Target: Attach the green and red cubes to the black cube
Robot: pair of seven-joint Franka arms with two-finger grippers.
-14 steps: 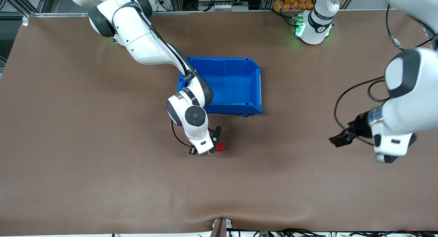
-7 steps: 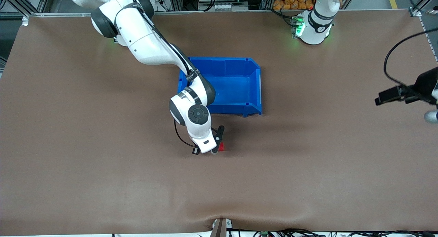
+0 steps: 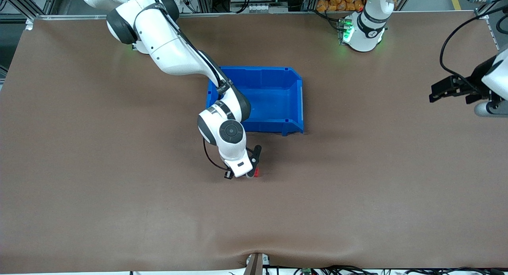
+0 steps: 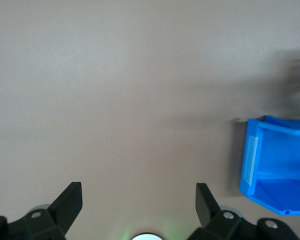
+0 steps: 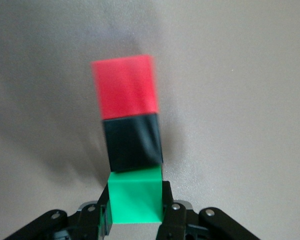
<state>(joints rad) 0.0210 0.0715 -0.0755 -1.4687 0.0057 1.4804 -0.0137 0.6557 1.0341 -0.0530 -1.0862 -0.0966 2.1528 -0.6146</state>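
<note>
I should let go of the green cube with my right gripper next. The green cube (image 5: pixel 136 196) is flush against the black cube's edge (image 5: pixel 135 166) in the right wrist view.
In the right wrist view my right gripper (image 5: pixel 135 207) is shut on the green cube (image 5: pixel 136 196). The black cube (image 5: pixel 133 142) sits against the green one, and the red cube (image 5: pixel 125 87) sits against the black one, in one straight row. In the front view the right gripper (image 3: pixel 254 164) is low over the table beside the blue bin. Only a sliver of the red cube (image 3: pixel 256 172) shows under the hand; the green and black cubes are hidden there. My left gripper (image 3: pixel 448 90) is open and empty, up over the left arm's end of the table; it also shows in the left wrist view (image 4: pixel 137 200).
The blue bin (image 3: pixel 295 96) stands mid-table, open and with nothing showing inside; it also shows in the left wrist view (image 4: pixel 250 160). The brown mat lies flat (image 3: pixel 254 249) at the edge nearest the front camera, where a post stands.
My left arm has swung up and toward its end of the table. My right hand has shifted slightly over the cubes, so less of the red cube shows in the front view.
</note>
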